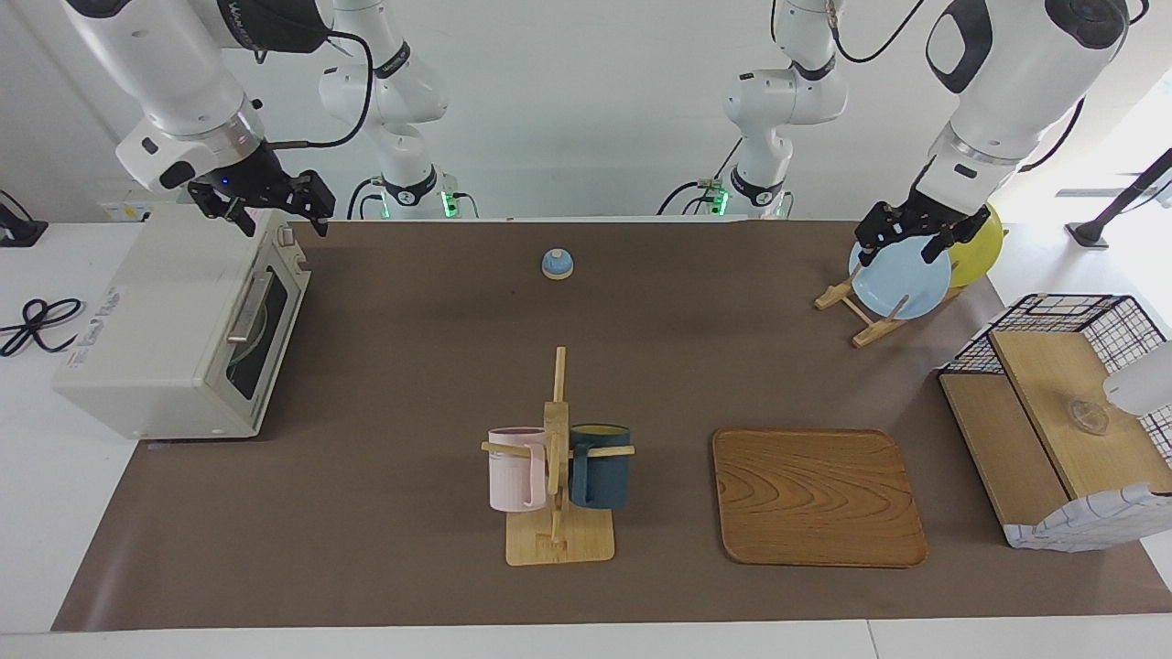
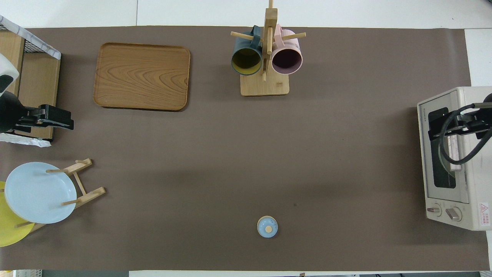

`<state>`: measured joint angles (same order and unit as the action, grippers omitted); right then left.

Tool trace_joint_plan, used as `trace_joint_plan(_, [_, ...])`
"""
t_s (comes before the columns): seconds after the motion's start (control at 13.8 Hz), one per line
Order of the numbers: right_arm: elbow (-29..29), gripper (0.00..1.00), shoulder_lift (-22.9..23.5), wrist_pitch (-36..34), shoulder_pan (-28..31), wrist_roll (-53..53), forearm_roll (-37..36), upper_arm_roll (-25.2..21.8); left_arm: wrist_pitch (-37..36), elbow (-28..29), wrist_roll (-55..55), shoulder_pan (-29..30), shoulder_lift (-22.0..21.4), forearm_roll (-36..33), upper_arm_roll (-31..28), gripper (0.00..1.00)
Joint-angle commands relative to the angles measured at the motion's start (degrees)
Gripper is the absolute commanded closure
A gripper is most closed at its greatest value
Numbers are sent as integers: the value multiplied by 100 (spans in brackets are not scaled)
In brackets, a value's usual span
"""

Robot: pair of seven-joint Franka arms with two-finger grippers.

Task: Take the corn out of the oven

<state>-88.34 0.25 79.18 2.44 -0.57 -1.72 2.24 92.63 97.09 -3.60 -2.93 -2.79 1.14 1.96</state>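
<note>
Next, my right gripper grabs the door by its silver bar handle (image 2: 453, 152), to open the oven (image 2: 476, 184) and reach the corn inside.
The off-white oven (image 1: 156, 311) (image 2: 476, 184) stands at the right arm's end of the table with its door shut. Its silver bar handle (image 1: 249, 307) crosses the dark glass window (image 1: 270, 329). Only a pale round rim shows through the glass; the corn is hidden. My right gripper (image 1: 279, 218) (image 2: 436, 130) hangs open over the oven's top edge above the door, holding nothing. At the left arm's end, my left gripper (image 1: 899, 252) (image 2: 65, 119) waits open and empty in the air by the wire-sided shelf.
A wooden rack (image 1: 557, 476) with a pink mug and a dark blue mug stands mid-table, beside a wooden tray (image 1: 815, 494). A plate rack (image 1: 870, 316) holds a light blue plate (image 1: 902, 279) and a yellow plate. A small blue lid (image 1: 557, 264) lies nearer the robots. A wire-sided shelf (image 1: 1053, 403) stands at the left arm's end.
</note>
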Motion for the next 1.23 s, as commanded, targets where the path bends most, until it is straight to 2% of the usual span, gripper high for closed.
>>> trace_joint_plan(0.0, [-51, 0, -51, 98, 11, 39, -118, 48, -43, 47, 17, 3, -90, -87, -3, 0])
trace_joint_plan(0.22, [-51, 0, -51, 106, 2, 83, -127, 48, -52, 47, 17, 3, -90, -96, 6, 0])
trace_joint_plan(0.43, [-165, 0, -69, 413, 46, -118, -101, 48, -43, 47, 17, 3, -90, -87, -3, 0])
trace_joint_plan(0.51, [-244, 26, -86, 588, 46, -319, -92, 39, -52, 47, 17, 3, -90, -87, 6, 0])
trace_joint_plan(0.65, [-490, 87, -209, 668, 55, -391, -109, 39, -52, 47, 17, 3, -90, -87, -3, 0])
trace_joint_plan(0.72, [-569, 98, -244, 686, 72, -574, -109, 13, -52, 47, 17, 3, -90, -96, 6, 0])
trace_joint_plan(0.87, [-902, 100, -358, 1027, 195, -1111, -127, -22, -52, 47, 17, 3, -90, -96, -3, 0])
trace_joint_plan(1.16, [-1808, 100, -622, 1837, 362, -1112, -478, -22, -52, 47, 17, 3, -90, -87, -3, 0])
